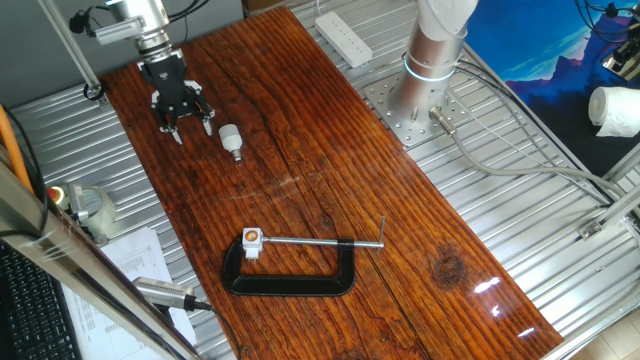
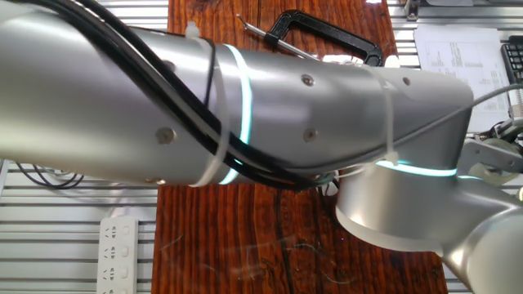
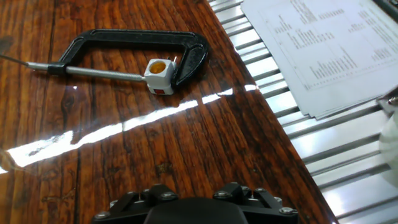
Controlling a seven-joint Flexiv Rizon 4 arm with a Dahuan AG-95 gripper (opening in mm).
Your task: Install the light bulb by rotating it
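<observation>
My gripper picks up the light bulb by its white frosted body [image 1: 229,135] next, so that the light bulb's threaded base [image 1: 237,156] stays free to screw into the socket.
The light bulb [image 1: 232,140] is small, white and frosted. It lies on its side on the wooden table [image 1: 330,180], just right of my gripper [image 1: 190,128]. The gripper hangs above the table's far left part with its fingers spread, open and empty. The small white socket block [image 1: 252,240] with a copper hole sits in the jaw of a black C-clamp [image 1: 290,275] near the front. In the hand view the socket block [image 3: 160,73] and the clamp [image 3: 137,40] lie ahead; the bulb and my fingertips are out of that view. In one fixed view my arm hides the middle of the table, but part of the clamp, the papers and the power strip show.
The arm's base [image 1: 430,70] stands on the slatted metal bench [image 1: 520,200] to the right. A white power strip [image 1: 343,38] lies at the back. Printed papers [image 3: 323,50] lie beside the wood's edge. A white roll [image 1: 615,110] sits far right.
</observation>
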